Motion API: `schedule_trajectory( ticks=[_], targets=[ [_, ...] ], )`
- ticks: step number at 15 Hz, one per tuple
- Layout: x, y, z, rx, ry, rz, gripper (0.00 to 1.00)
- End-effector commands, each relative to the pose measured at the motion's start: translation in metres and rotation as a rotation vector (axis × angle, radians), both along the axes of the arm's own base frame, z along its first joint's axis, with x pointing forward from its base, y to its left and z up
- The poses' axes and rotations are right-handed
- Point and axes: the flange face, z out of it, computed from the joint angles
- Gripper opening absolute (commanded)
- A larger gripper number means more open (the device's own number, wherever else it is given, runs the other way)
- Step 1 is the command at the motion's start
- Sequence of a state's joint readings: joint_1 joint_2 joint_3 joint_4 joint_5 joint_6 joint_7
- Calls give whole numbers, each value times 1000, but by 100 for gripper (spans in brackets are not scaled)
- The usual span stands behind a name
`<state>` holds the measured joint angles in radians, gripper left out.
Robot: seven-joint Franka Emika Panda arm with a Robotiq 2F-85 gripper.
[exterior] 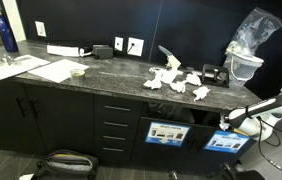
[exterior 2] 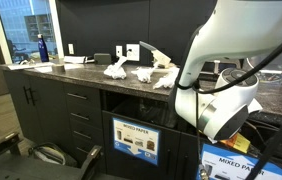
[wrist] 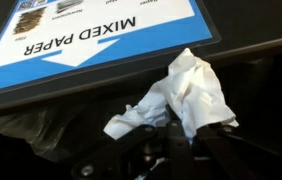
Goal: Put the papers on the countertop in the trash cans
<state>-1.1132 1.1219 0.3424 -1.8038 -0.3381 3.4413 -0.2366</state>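
The paper wad (wrist: 186, 92) at my fingertips hangs over the trash can's dark opening (wrist: 86, 115) and would drop inside if I opened now, so I should open my gripper now.
In the wrist view my gripper (wrist: 169, 138) is shut on a crumpled white paper wad (wrist: 186, 92). The wad sticks out past the fingertips, in front of a dark gap just below a trash can's blue-and-white "MIXED PAPER" label (wrist: 81, 40). In an exterior view the arm (exterior: 266, 105) reaches in from the right, and its gripper (exterior: 225, 122) sits low beside the right trash can (exterior: 224, 141). The other trash can (exterior: 164, 132) is to its left. Several more papers (exterior: 168, 78) lie on the dark countertop (exterior: 111, 75), and they also show in an exterior view as papers (exterior 2: 131, 71).
Flat white sheets (exterior: 26, 68), a blue bottle (exterior: 6, 32) and a white power strip (exterior: 63, 50) occupy the countertop's left end. A clear plastic bag (exterior: 249, 40) stands at its right end. Black drawers (exterior: 116, 125) are left of the bins. A dark bag (exterior: 66, 163) lies on the floor.
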Motion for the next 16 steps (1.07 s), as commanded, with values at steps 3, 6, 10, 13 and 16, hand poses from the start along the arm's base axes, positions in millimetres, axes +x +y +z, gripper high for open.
schedule_trajectory(
  ticks=[3,6,10,13,16],
  targets=[
    [9,-1,-1,-4,-34,-15,35],
    [10,2,4,-10,-41,-15,58],
    [10,5,8,-20,-39,-1,88],
    [10,6,15,-41,-73,5,100],
    [8,11,21,-78,-110,13,100]
  ],
)
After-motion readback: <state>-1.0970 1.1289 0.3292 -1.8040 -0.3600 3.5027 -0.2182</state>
